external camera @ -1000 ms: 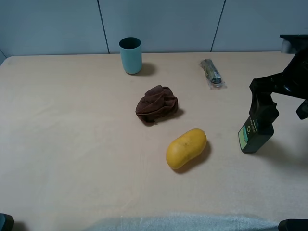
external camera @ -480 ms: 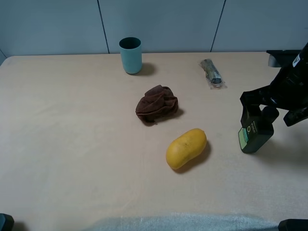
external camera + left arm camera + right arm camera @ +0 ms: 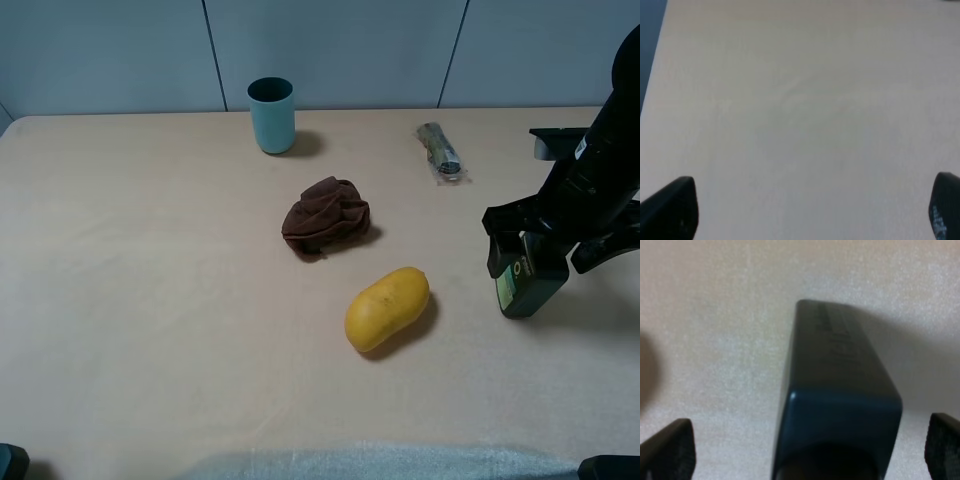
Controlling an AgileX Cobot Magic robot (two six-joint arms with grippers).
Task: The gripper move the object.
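Observation:
The robot needs to move the bottle away, so its right gripper should next grab the green bottle with its light green label (image 3: 508, 286) by the bottle's upper flat sides.
The dark green flat-sided bottle (image 3: 522, 288) with a light green label stands upright on the tan table (image 3: 150, 280) at the right. My right gripper (image 3: 540, 252) has come down over its top, with one black finger on each side of it. In the right wrist view the bottle (image 3: 837, 390) fills the middle. The right gripper (image 3: 805, 447) is open there, and its fingertips (image 3: 667, 447) stand well clear of the bottle's sides. My left gripper (image 3: 807, 210) is open over bare table, holding nothing.
A yellow mango-like fruit (image 3: 387, 308) lies left of the bottle. A crumpled brown cloth (image 3: 325, 216) is at the centre. A teal cup (image 3: 271, 115) stands at the back. A small wrapped item (image 3: 440, 150) lies at the back right.
My right gripper has moved down and to the left, from beside and above the bottle to straddling its top. The bottle has not moved.

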